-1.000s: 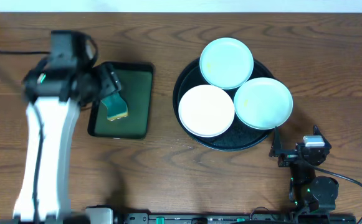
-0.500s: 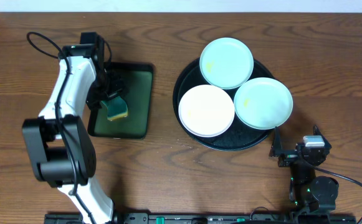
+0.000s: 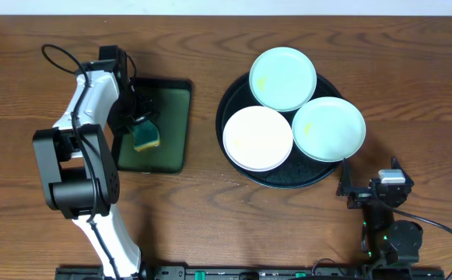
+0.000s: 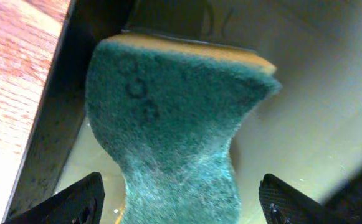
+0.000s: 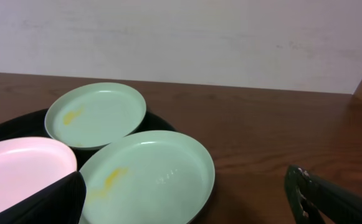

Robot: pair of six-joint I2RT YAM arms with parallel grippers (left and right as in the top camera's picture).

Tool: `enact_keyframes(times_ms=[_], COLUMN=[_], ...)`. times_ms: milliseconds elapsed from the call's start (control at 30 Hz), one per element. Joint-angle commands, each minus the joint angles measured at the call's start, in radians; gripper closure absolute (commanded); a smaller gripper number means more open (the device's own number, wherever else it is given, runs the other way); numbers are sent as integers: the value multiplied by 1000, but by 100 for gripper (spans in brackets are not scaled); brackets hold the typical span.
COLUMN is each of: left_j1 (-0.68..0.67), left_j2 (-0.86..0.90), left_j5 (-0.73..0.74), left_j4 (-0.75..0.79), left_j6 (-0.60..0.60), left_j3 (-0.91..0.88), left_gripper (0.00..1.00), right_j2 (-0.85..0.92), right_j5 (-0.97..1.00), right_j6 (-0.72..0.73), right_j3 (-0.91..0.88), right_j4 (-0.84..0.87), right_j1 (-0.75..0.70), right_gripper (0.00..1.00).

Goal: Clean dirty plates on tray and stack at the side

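Note:
My left gripper needs to move its fingers down before it closes on the sponge. The fingers are above the sponge between them and would miss it if they closed now.
The round black tray (image 3: 284, 179) holds three plates: a mint-green one (image 3: 282, 78) at the back, a white one (image 3: 257, 138) at the front left, a mint-green one (image 3: 328, 128) at the right. In the right wrist view the two mint plates (image 5: 96, 112) (image 5: 149, 174) carry yellow smears, and the white plate (image 5: 19, 168) is at the left. My left gripper (image 3: 138, 124) (image 4: 181, 196) is open, its fingers on either side of a green-and-yellow sponge (image 3: 145, 138) (image 4: 168, 106). My right gripper (image 3: 345, 187) (image 5: 187, 199) is open and empty, just off the tray's front right rim.
The sponge lies in a small rectangular dark-green tray (image 3: 171, 109) left of the black tray; its left wall (image 4: 56, 124) shows in the left wrist view. A pale wall (image 5: 181, 37) bounds the table's far edge. Bare wooden tabletop (image 3: 210, 210) lies between and in front of the trays.
The left arm has swung and settled with its gripper low over the sponge in the green tray. The plates and the right arm have not moved.

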Motion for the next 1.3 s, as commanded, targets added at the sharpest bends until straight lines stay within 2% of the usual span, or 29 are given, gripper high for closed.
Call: enact_keyframes(times_ms=[0,233,333,367,400,567,633,667,700,900,1267], left_j1=[5,5,5,5,5,5,5,5,5,5,4], left_j2=[31,43,43,43,43,43,40,36,33,-62,-516], left_j5=[-47,-47,-47,-47,-47,-47,-47,-46,-43,23,40], left_j4=[13,72,82,85,87,90,88,82,78,58,91], left_j6=[14,14,13,13,13,13,13,13,13,13,-32], left_j3=[-33,-95,-100,-100,-100,-98,-92,-87,-82,-53,-52], left_gripper=[20,22,39,50,57,75,78,87,92,92,93], right_j2=[-6,-6,-6,-6,-6,-6,-6,-6,-6,-6,-6], right_j5=[-1,-1,-1,-1,-1,-1,-1,-1,-1,-1,-1], right_j6=[13,13,13,13,13,13,13,13,13,13,13], right_j3=[-2,-2,-2,-2,-2,-2,-2,-2,-2,-2,-2], right_j4=[-5,-5,-5,-5,-5,-5,-5,-5,-5,-5,-5], right_j1=[-7,-7,-7,-7,-7,-7,-7,-7,-7,-7,-7], right_gripper=[1,1,1,1,1,1,1,1,1,1,1])
